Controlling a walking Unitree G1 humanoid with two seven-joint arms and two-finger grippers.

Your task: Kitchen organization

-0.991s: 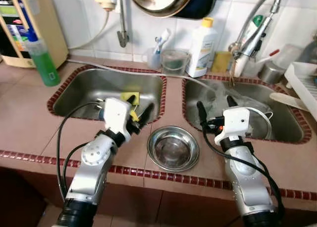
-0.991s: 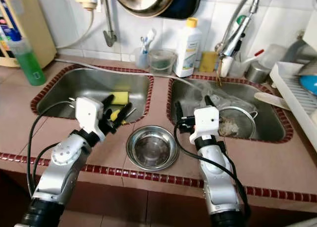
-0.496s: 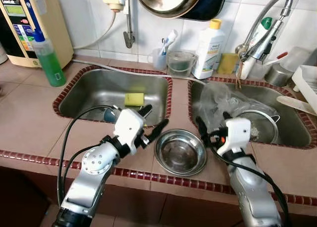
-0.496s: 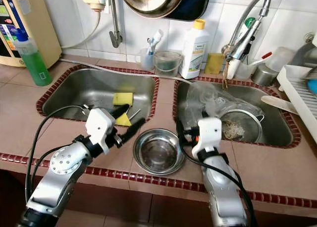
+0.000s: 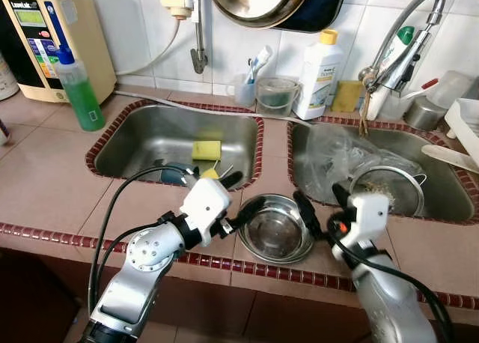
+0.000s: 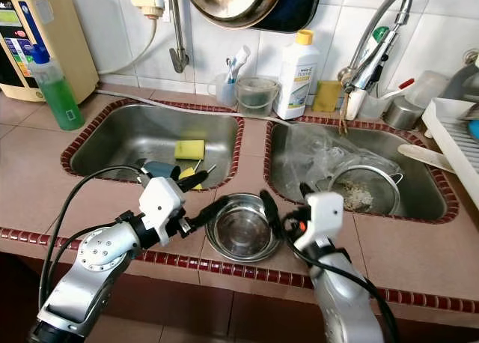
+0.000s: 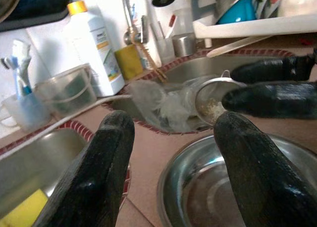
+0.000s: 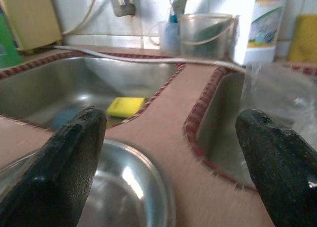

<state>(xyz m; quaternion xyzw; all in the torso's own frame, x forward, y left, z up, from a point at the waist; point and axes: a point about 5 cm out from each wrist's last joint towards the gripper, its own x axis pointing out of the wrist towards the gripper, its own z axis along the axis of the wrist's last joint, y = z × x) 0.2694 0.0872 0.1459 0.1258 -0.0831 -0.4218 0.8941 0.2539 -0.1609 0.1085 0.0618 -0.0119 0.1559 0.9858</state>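
The steel bowl needs to go into the sink with the sponge, so I will grab the bowl by its rim with my right gripper next.
A round steel bowl [image 5: 275,229] stands empty on the tiled counter strip between the two sinks, near the front edge. My left gripper [image 5: 236,201] is open at the bowl's left rim, with its lower finger [image 5: 244,220] close to the rim. My right gripper [image 5: 323,205] is open at the bowl's right rim. In the left wrist view the bowl [image 7: 233,187] lies under and between the fingers [image 7: 94,177]. From the right wrist camera the bowl [image 8: 124,187] sits low between the spread fingers [image 8: 69,162].
The left sink [image 5: 150,137] holds a yellow sponge [image 5: 206,150]. The right sink [image 5: 441,201] holds a strainer [image 5: 389,189] and a clear plastic bag [image 5: 333,156]. A green soap bottle [image 5: 78,92], a white bottle [image 5: 320,73] and a faucet [image 5: 397,51] line the back.
Both grippers closed in on the bowl: the left came right from the left sink's edge to the bowl's left rim, the right drew back to its right rim. The camera also shifted.
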